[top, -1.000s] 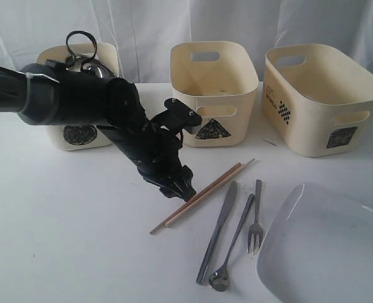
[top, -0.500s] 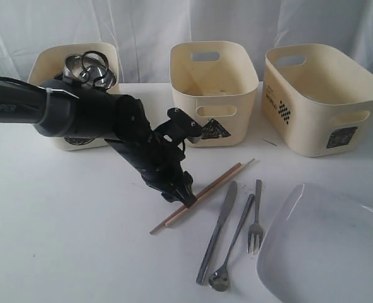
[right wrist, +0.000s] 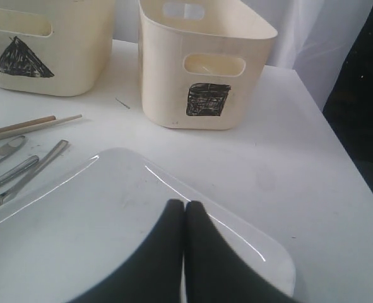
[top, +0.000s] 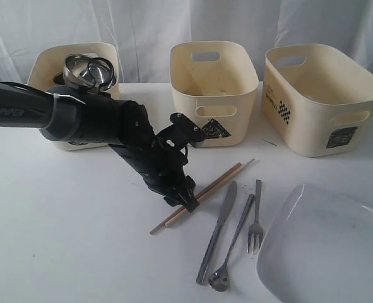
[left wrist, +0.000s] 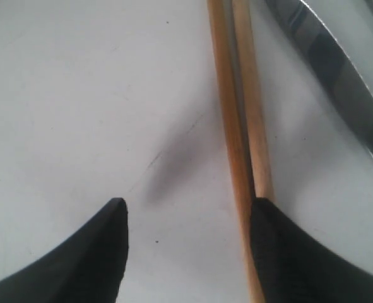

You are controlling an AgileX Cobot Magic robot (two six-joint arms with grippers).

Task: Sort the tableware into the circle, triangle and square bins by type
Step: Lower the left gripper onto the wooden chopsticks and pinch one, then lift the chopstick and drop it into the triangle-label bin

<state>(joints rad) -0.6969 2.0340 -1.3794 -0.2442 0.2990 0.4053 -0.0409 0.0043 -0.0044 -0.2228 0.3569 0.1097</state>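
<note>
My left gripper needs to go a little lower before it closes on the darker wooden chopstick. Its fingers are still slightly above the chopsticks, so it's too early to close them.
The wooden chopsticks (top: 202,196) lie side by side on the white table, with the steel knife (top: 218,228), spoon (top: 231,245) and fork (top: 256,218) to their right. My left gripper (top: 186,201) is open and low over the chopsticks' middle. In the left wrist view one finger (left wrist: 296,252) is slightly above the chopsticks (left wrist: 235,120), the other finger (left wrist: 101,252) is slightly above bare table; left gripper (left wrist: 189,203). My right gripper (right wrist: 185,205) is shut, empty, above the large white plate (right wrist: 79,214). Steel mugs (top: 85,69) sit in the circle bin (top: 53,136).
The triangle bin (top: 214,95) stands at the back middle and the square bin (top: 319,101) at the back right. The plate (top: 325,246) fills the front right corner. White curtains hang behind the bins. The table's right edge (right wrist: 356,189) is near the right gripper.
The left arm has come down a little, keeping its open gripper over the chopsticks and uncovering the mugs in the circle bin. The tableware has not moved.
</note>
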